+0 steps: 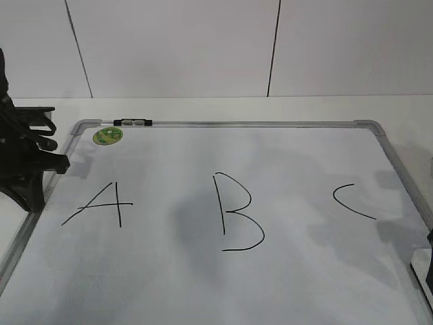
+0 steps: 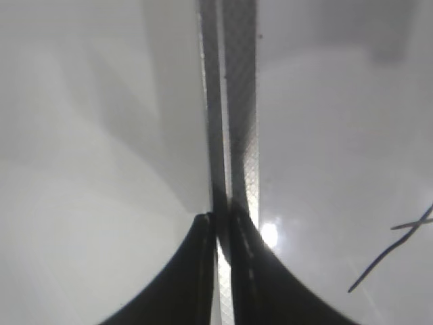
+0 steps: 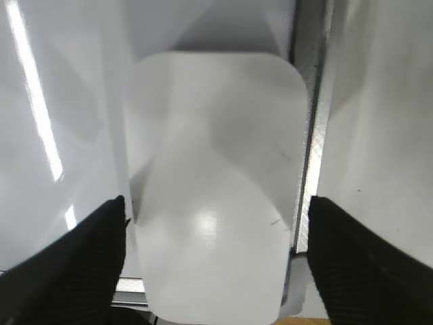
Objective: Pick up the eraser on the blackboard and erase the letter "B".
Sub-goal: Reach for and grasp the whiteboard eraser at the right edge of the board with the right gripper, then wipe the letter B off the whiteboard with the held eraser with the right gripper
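Observation:
The eraser (image 3: 216,135) is longer than the gap between my open fingers. My right gripper should grab it across its narrower width next, to erase the letter "B".
The whiteboard, a white board with a silver frame (image 1: 237,124), lies flat on the table. The letter "B" (image 1: 237,213) is whole, in thin black strokes at the board's middle. The white eraser (image 3: 216,135) lies at the board's near right corner against the frame; a sliver of it shows in the exterior view (image 1: 421,264). My right gripper (image 3: 216,203) is open, with a black finger on each side of the eraser and small gaps between. My left gripper (image 2: 220,220) is shut and empty over the board's left frame, and it also shows in the exterior view (image 1: 57,162).
The letter "A" (image 1: 98,203) is left of the B and "C" (image 1: 352,201) is right of it. A black-and-silver marker (image 1: 133,122) lies on the far frame next to a round green sticker (image 1: 107,135). A wall stands behind the table.

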